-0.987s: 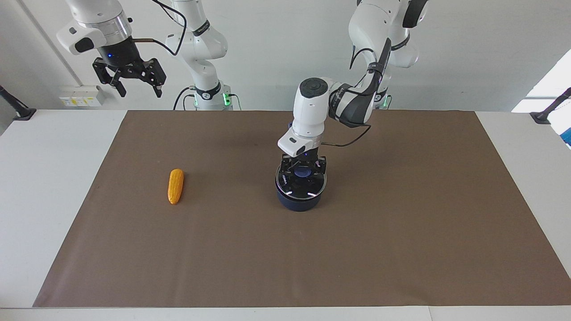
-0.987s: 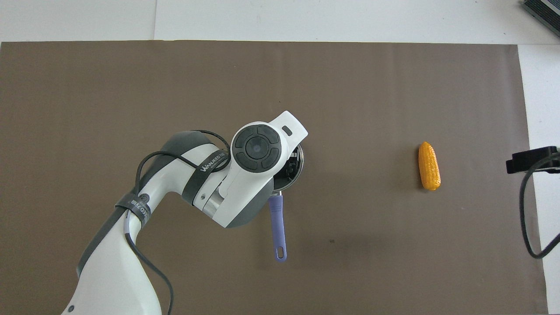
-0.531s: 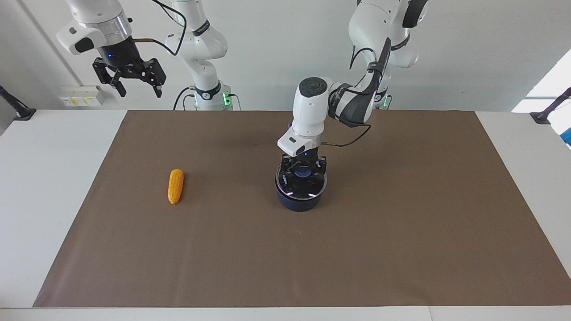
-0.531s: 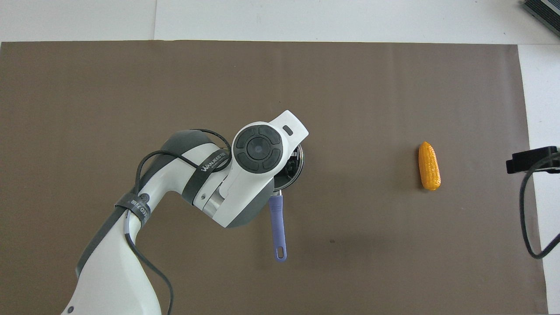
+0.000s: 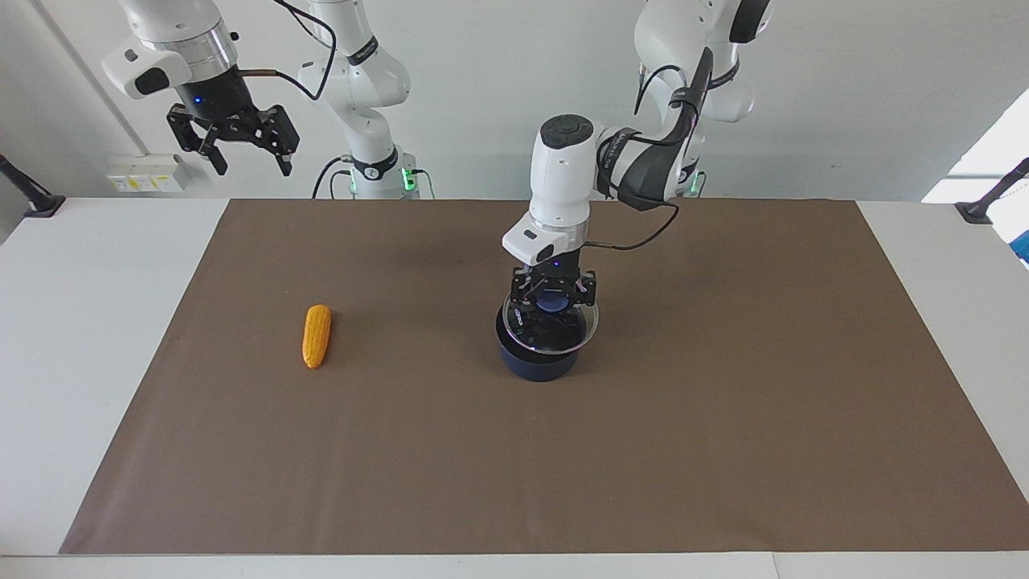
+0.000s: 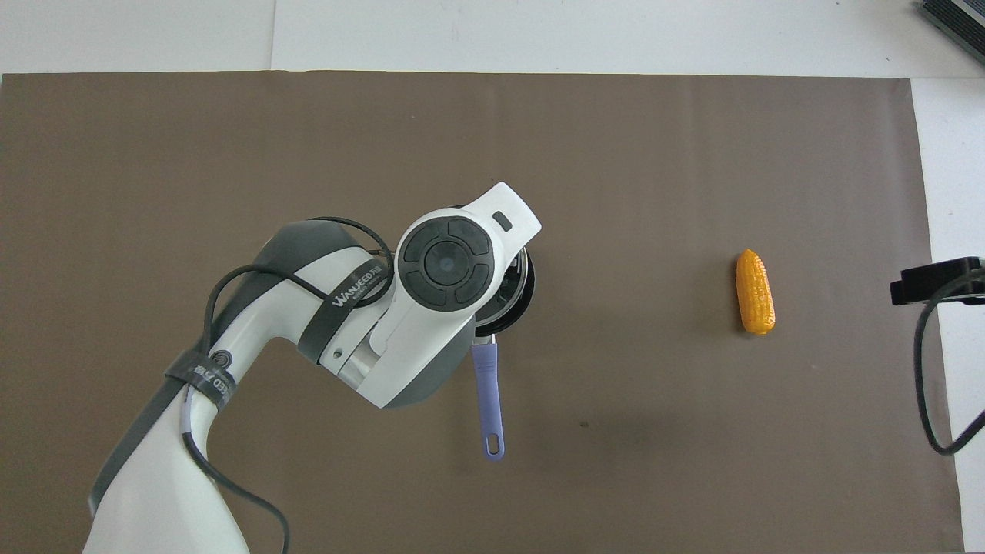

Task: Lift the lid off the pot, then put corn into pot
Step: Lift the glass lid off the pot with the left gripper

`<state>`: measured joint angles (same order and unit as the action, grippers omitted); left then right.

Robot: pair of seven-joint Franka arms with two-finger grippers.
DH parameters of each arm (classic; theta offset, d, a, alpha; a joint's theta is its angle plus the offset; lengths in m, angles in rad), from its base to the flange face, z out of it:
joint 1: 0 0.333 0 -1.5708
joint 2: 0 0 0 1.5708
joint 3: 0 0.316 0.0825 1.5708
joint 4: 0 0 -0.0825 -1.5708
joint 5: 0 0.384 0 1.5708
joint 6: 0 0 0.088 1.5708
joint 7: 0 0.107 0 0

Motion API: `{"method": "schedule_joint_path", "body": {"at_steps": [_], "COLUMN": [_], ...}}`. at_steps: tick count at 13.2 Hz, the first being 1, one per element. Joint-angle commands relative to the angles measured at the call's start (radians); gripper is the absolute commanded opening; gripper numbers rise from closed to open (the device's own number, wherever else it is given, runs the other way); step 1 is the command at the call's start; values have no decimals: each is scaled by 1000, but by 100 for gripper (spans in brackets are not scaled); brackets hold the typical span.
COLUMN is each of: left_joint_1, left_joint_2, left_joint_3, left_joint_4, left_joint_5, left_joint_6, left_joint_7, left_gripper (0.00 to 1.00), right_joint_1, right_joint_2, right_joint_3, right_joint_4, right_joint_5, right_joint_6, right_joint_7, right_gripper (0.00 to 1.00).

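I will take the yellow-orange corn by its narrower end (image 6: 750, 267) with my right gripper next, and then I can put it into the pot (image 6: 503, 322).
The navy pot (image 5: 539, 360) stands mid-mat; its blue handle (image 6: 488, 400) points toward the robots. My left gripper (image 5: 553, 301) is shut on the blue knob of the glass lid (image 5: 555, 336) and holds the lid a little above the pot's rim, tilted. In the overhead view the left arm hides most of the lid (image 6: 523, 281) and the pot. The yellow-orange corn (image 5: 317, 335) lies on the mat toward the right arm's end; it also shows in the overhead view (image 6: 754, 292). My right gripper (image 5: 238, 158) waits open, high over the mat's right edge in the overhead view, about level with the corn.
A brown mat (image 5: 723, 450) covers most of the white table (image 5: 80, 322). A black object (image 6: 935, 280) with a cable sits at the overhead view's edge, at the right arm's end.
My left gripper has risen with the lid, which has come off the pot's rim and now hangs tilted just above it. The corn and the right arm have not moved.
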<state>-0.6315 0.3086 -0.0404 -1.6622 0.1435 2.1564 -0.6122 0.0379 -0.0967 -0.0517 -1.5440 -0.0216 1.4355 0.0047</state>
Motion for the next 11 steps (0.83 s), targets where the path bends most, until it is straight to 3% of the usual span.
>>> {"method": "schedule_joint_path", "body": {"at_steps": [1,7,11], "left_joint_1": [36,217,363], "left_joint_2": [-58,-88,-103], "left_joint_3": [1,-3,-3], "left_joint_4": [-22,-76,-163], "left_joint_5": [19,10,-74], "left_joint_6": [-30,-38,52], "left_joint_7": [0,166,369], "left_gripper": [11,11,12], "right_joint_1": [-7,-7,-7], "right_joint_2": [-5,-5,-5], "right_joint_3": [1,1,1], "right_joint_4": [1,1,1], "right_joint_5": [12,12,12], "right_joint_6": [6,6,6], "right_joint_7": [-26,-28,-26], "right_gripper": [100,100,100]}}
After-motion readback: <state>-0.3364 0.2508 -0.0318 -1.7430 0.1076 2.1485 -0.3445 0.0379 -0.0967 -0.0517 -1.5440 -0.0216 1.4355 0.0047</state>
